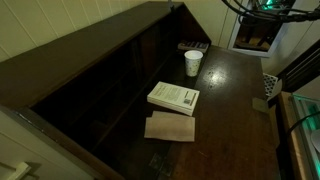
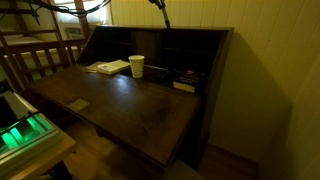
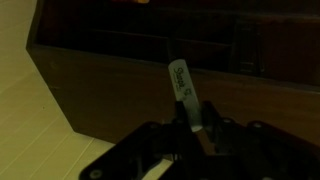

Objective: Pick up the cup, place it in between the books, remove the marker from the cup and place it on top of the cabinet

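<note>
My gripper should keep hold of the marker and move about 9 cm across, toward the wall behind the cabinet, and about 2 cm down before letting go on the cabinet top (image 1: 145, 13) (image 3: 110, 95), as beyond my fingers it overlaps the cabinet's front edge.
The white cup (image 1: 193, 62) stands upright on the desk surface of the dark cabinet (image 1: 90, 60), between the thick white book (image 1: 174, 97) and the smaller dark book (image 1: 193, 46). The tan envelope (image 1: 170, 127) lies nearer the front. In the other exterior view the cup (image 2: 137, 66) stands between the white book (image 2: 108, 67) and the small book (image 2: 188, 80). In the wrist view my gripper (image 3: 190, 125) is shut on the marker (image 3: 182, 90), which sticks out slanted over the cabinet's brown panel (image 3: 110, 80). The gripper does not show clearly in either exterior view.
Part of the robot arm (image 1: 262, 8) is at the top edge above the cabinet's far end. A lit shelf with green light (image 2: 25, 130) stands by the desk's front. A pale wall (image 3: 30, 120) shows beside the cabinet in the wrist view.
</note>
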Action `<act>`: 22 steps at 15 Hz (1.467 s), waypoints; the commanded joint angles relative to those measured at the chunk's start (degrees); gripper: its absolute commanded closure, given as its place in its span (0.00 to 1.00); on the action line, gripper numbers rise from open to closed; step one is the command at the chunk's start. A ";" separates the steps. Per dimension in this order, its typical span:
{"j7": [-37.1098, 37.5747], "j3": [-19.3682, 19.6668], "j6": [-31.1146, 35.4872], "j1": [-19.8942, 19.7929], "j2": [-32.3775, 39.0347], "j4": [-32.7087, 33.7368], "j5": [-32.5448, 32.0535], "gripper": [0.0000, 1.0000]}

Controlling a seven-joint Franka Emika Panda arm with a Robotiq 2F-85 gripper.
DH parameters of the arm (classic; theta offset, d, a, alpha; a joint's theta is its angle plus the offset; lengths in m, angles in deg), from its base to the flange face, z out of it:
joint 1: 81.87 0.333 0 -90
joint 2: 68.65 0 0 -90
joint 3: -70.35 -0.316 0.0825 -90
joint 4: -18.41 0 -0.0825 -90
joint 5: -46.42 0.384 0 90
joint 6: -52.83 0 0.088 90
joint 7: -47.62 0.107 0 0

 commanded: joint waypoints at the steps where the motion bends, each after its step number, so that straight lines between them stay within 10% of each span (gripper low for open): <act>1: -3.88 0.06 -0.61 0.77 2.91 4.44 -5.16 0.94; 22: -8.56 0.93 10.23 2.25 14.74 12.71 -21.68 0.94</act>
